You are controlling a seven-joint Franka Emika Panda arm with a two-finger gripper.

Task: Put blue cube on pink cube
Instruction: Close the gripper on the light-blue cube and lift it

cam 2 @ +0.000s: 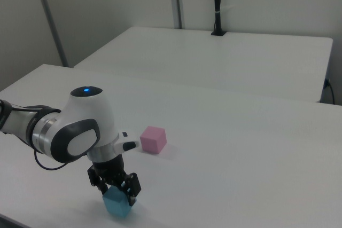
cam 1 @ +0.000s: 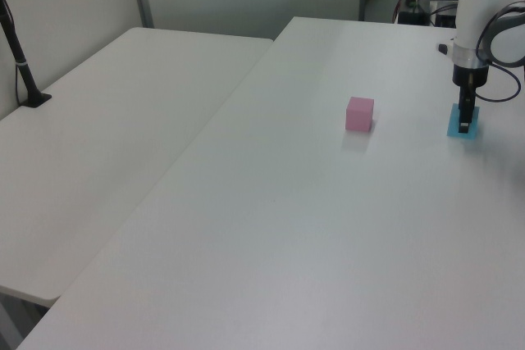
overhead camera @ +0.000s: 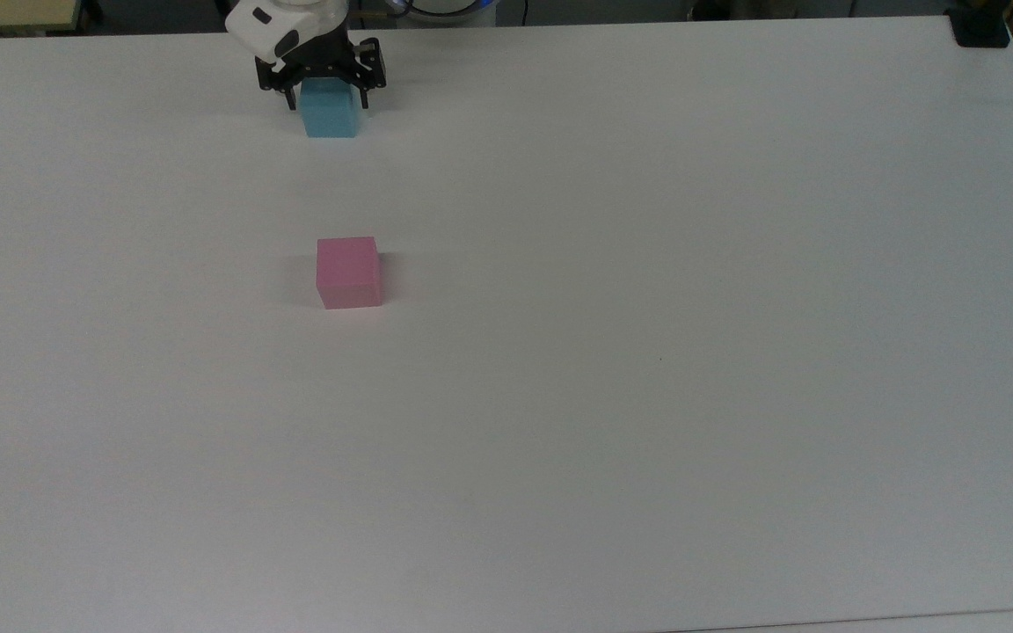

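My gripper takes the blue cube (cam 1: 454, 131) by its upright sides next, to place it on the pink cube (cam 1: 359, 115).
The blue cube (overhead camera: 331, 119) rests on the white table (overhead camera: 647, 396) near the far edge, in the top view's upper left. My gripper (overhead camera: 328, 98) has come down over it, open, with one finger on each side of the cube and a small gap on both sides. The left view has the gripper (cam 1: 465, 125) low over the blue cube (cam 1: 454, 131), hiding much of it. In the right view the gripper (cam 2: 116, 189) hangs over the blue cube (cam 2: 118, 206). The pink cube (overhead camera: 348, 272) stands alone nearer the middle, also seen as the pink cube (cam 1: 359, 114) and the pink cube (cam 2: 153, 139).
A black clamp base (overhead camera: 981, 31) sits at the table's far right corner in the top view. A second white table (cam 1: 107, 137) adjoins at the left view's left, with a black pole (cam 1: 20, 63) on it. The table's far edge runs just behind the blue cube.
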